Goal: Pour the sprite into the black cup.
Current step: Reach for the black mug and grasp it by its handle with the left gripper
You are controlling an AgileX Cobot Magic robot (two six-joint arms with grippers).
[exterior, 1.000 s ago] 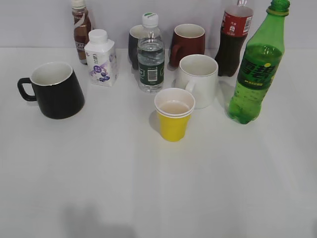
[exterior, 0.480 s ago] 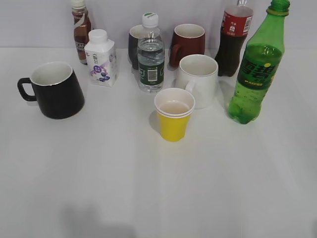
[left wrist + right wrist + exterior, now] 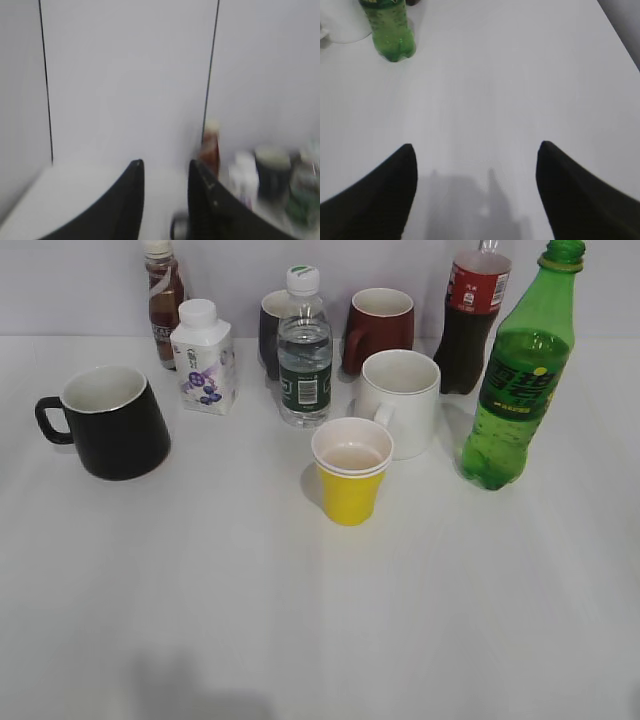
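The sprite stands tall and slim on a small base, so my right gripper should next grab its labelled middle point(image 3: 521, 378) to keep it steady.
The sprite point(image 3: 520, 380), a tall green bottle with its cap on, stands upright at the right of the white table; its base shows at the top left of the right wrist view point(image 3: 390, 30). The black cup point(image 3: 112, 422) stands at the left, handle pointing left, white inside. Neither gripper shows in the exterior view. My right gripper point(image 3: 476, 150) is open wide and empty over bare table, well short of the sprite. My left gripper point(image 3: 165, 165) is open with a narrow gap and empty, facing the wall in a blurred view.
A yellow paper cup point(image 3: 350, 472) stands mid-table with a white mug point(image 3: 400, 400) behind it. At the back stand a water bottle point(image 3: 304, 350), milk carton point(image 3: 205, 358), brown drink bottle point(image 3: 163, 300), dark mug point(image 3: 272, 330), dark red mug point(image 3: 380, 325) and cola bottle point(image 3: 472, 320).
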